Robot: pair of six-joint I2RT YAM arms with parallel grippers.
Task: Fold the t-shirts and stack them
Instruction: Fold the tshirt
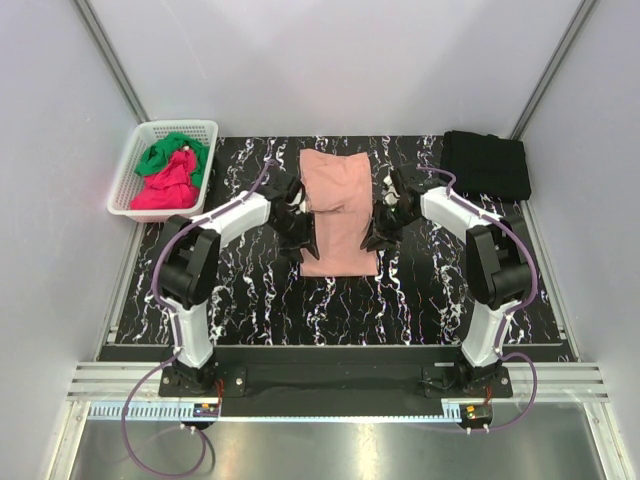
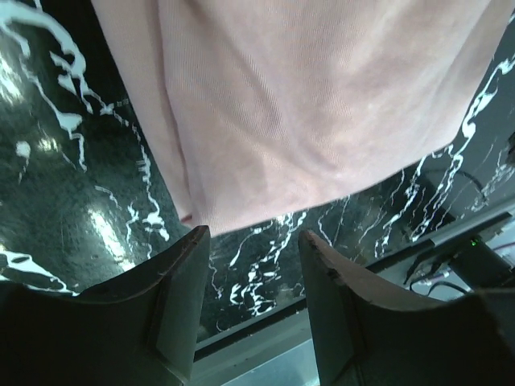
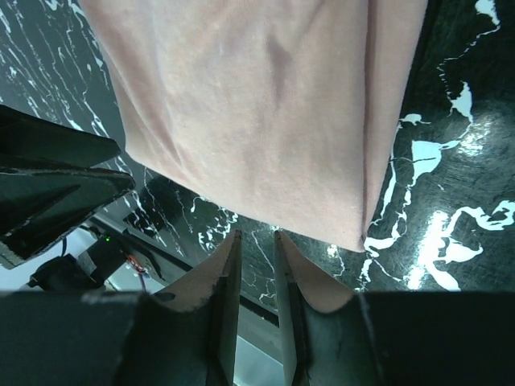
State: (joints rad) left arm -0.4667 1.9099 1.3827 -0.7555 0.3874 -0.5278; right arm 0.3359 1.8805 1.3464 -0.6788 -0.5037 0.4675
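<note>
I will grab the pink t-shirt's near corner (image 1: 305, 271) (image 2: 205, 219) next with my left gripper, opposite my right gripper. This will draw the t-shirt evenly closer for folding.
A salmon-pink t-shirt (image 1: 338, 210) lies folded into a long strip on the black marbled table (image 1: 260, 300). My left gripper (image 1: 303, 232) sits at its left edge and my right gripper (image 1: 380, 232) at its right edge. In the left wrist view the pink shirt (image 2: 306, 104) lies beyond the left gripper (image 2: 253, 241), whose jaws stand wide apart over bare table. In the right wrist view the same shirt (image 3: 265, 121) ends just ahead of the right gripper (image 3: 256, 237), whose jaws are a narrow gap apart with nothing between them. A black t-shirt (image 1: 487, 163) lies folded at the back right.
A white basket (image 1: 130, 180) at the back left holds a green t-shirt (image 1: 172, 153) and a magenta-red one (image 1: 165, 190). Grey walls close in the table on three sides. The left arm's dark fingers (image 3: 56, 185) show at the left of the right wrist view.
</note>
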